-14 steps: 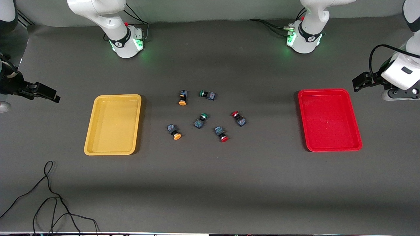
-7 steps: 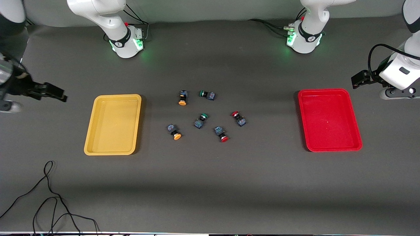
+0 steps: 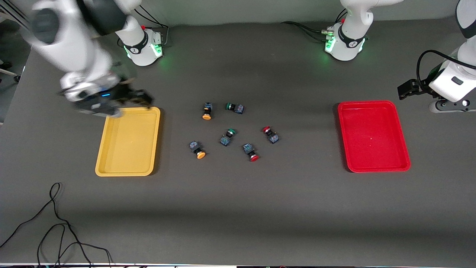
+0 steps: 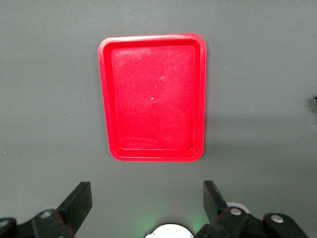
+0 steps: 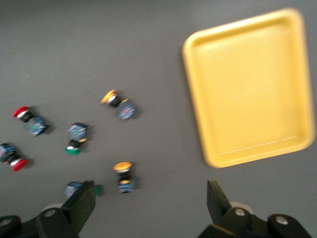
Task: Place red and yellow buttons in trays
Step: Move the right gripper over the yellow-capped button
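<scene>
A yellow-capped button needs to be picked up next by its black neck (image 3: 207,112) with my right gripper. Then it can go into the yellow tray (image 3: 128,141).
Two yellow-capped buttons (image 3: 206,111) (image 3: 197,148) and two red-capped buttons (image 3: 270,134) (image 3: 251,152) lie on the table's middle between the trays. The yellow tray (image 3: 128,141) sits toward the right arm's end and the red tray (image 3: 373,136) toward the left arm's end; both hold nothing. My right gripper (image 3: 144,98) is open and empty in the air over the yellow tray's edge nearest the bases. Its wrist view shows the yellow tray (image 5: 250,84) and the yellow-capped buttons (image 5: 117,104) (image 5: 123,174). My left gripper (image 3: 402,93) is open and empty, up beside the red tray (image 4: 152,96).
Two green-capped buttons (image 3: 234,108) (image 3: 227,136) lie among the others. A black cable (image 3: 55,223) loops on the table near the front camera at the right arm's end. The arm bases (image 3: 143,46) (image 3: 344,42) stand along the table's back edge.
My right arm has swung in quickly from the table's end to over the yellow tray's edge. The left gripper has barely shifted. The buttons and trays have not moved.
</scene>
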Available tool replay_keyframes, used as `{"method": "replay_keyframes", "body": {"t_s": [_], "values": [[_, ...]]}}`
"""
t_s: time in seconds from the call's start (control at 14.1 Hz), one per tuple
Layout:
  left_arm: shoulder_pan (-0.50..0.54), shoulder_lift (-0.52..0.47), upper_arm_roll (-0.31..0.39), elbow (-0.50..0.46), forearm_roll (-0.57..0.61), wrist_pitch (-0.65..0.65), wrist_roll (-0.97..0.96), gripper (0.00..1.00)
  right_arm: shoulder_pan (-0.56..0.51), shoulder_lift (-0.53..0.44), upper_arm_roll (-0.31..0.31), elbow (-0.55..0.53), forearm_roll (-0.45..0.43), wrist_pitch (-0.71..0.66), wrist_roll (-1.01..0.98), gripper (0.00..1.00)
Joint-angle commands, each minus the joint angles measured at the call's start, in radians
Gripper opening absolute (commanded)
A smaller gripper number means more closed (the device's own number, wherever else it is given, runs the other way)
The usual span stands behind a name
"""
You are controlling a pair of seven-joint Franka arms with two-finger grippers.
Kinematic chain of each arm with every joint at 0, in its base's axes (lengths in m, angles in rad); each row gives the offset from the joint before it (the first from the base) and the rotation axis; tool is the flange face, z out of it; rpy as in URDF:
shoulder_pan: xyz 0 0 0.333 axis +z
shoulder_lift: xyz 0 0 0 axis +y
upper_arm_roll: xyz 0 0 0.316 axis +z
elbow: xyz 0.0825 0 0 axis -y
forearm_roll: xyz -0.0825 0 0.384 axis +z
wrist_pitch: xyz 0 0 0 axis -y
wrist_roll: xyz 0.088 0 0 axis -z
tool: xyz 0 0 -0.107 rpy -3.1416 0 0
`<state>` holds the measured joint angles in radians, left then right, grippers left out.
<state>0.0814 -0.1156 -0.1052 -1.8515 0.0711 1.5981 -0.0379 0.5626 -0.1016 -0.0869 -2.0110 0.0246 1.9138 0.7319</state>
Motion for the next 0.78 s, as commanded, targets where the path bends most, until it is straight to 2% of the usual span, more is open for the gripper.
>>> {"method": "replay_keyframes", "body": {"t_s": [0.0,0.28,0.5,0.57,0.71], "values": [[-0.012,-0.006,0.004,-0.006,-0.01,-0.018,-0.002,1.0,0.161,-0.023,-0.011,-0.135,-0.008,0.141,0.157,1.0],[-0.02,-0.006,-0.004,-0.002,-0.01,-0.015,-0.013,1.0,0.275,-0.027,-0.013,-0.239,-0.012,0.202,0.176,1.0],[-0.019,-0.004,-0.004,0.011,-0.008,-0.009,-0.011,1.0,0.296,-0.004,-0.011,-0.265,-0.018,0.232,0.166,1.0],[-0.019,-0.003,-0.004,0.012,-0.008,-0.01,-0.011,1.0,0.296,0.029,-0.011,-0.278,-0.022,0.273,0.164,1.0],[-0.017,-0.003,-0.004,0.014,-0.008,-0.01,-0.005,1.0,0.296,0.135,-0.013,-0.334,-0.052,0.444,0.144,1.0]]}}
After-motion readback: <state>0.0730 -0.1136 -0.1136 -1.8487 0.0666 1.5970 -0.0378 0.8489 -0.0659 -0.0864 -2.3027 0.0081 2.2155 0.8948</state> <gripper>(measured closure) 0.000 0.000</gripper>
